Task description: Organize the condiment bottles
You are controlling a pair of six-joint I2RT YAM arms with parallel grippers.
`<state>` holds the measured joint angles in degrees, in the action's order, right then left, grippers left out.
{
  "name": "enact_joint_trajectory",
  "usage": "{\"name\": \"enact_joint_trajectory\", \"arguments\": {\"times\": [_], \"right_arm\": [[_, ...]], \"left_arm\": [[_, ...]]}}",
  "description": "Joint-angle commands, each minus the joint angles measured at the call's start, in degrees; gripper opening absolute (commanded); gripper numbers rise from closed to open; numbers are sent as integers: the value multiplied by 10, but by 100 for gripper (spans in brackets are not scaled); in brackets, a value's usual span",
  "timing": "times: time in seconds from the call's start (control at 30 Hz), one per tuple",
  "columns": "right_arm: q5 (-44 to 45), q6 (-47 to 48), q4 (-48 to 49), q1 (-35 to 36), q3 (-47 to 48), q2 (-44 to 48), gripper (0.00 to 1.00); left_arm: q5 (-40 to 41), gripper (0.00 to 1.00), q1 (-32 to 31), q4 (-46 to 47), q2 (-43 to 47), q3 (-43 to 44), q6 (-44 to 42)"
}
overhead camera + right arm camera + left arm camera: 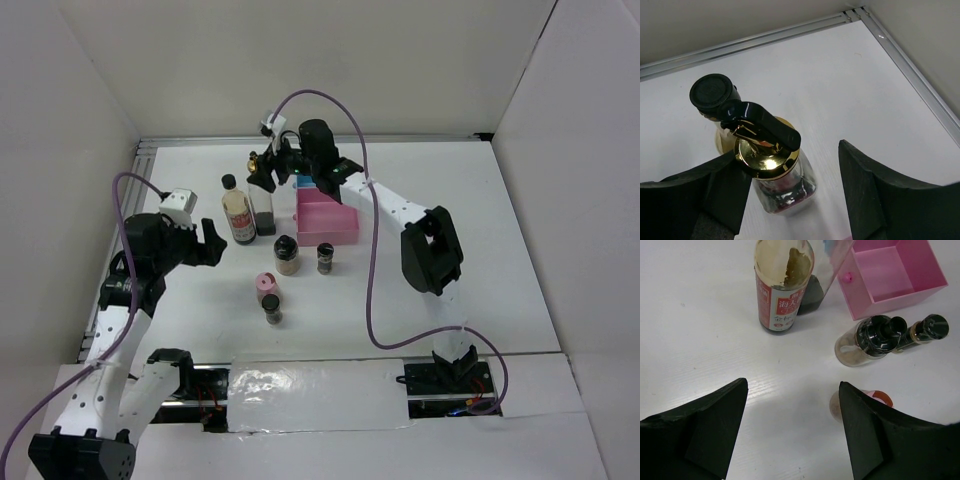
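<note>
The gold spout is a wide gap away from one finger of my open right gripper. The clear bottle would stay standing if I lifted my right gripper now.
The tall red-and-white-label bottle with a black cap (238,212) and the clear bottle with a gold spout (265,205) stand side by side left of the pink tray (327,222). My right gripper (268,175) is open around the top of the gold-spout bottle (771,165); the bottle sits close to the left finger, with a gap to the right finger (865,190). Two black-lidded jars (287,254) (325,258) stand in front of the tray. A pink-lidded jar (266,285) and a small black-lidded jar (272,310) stand nearer. My left gripper (213,246) is open and empty.
A blue tray (304,182) lies behind the pink one, mostly hidden by the right arm. White walls close in the table on the left, back and right. In the left wrist view the pink-lidded jar (879,398) is half hidden behind my right finger.
</note>
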<state>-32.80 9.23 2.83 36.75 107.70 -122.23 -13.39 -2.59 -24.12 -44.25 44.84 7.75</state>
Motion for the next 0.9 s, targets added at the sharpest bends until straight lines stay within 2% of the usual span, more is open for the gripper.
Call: {"name": "enact_joint_trajectory", "arguments": {"times": [0.0, 0.1, 0.17, 0.3, 0.5, 0.57, 0.6, 0.63, 0.73, 0.87], "right_arm": [[19, -4, 22, 5, 26, 3, 72], [30, -3, 15, 8, 33, -5, 66], [34, -5, 12, 9, 39, -11, 48], [44, -6, 20, 11, 35, -11, 46], [49, -10, 28, 14, 34, -7, 31], [50, -9, 30, 16, 29, -4, 24], [52, -11, 31, 17, 27, -2, 14], [55, -11, 31, 17, 27, -2, 14], [68, -22, 40, 18, 26, 6, 0], [104, -50, 60, 24, 38, 18, 0]], "left_arm": [[-17, 86, 7, 36, -5, 7, -6], [-21, 86, 13, 38, -14, 9, -2], [-23, 86, 16, 36, -19, 10, 3], [-25, 86, 19, 36, -20, 9, 4], [-28, 86, 21, 38, -19, 5, 4], [-30, 86, 21, 40, -19, 2, 2], [-28, 86, 22, 41, -19, 2, 2], [-28, 86, 22, 41, -19, 2, 2], [-30, 86, 23, 41, -20, 2, 2], [-32, 86, 24, 42, -22, 3, 2]]}}
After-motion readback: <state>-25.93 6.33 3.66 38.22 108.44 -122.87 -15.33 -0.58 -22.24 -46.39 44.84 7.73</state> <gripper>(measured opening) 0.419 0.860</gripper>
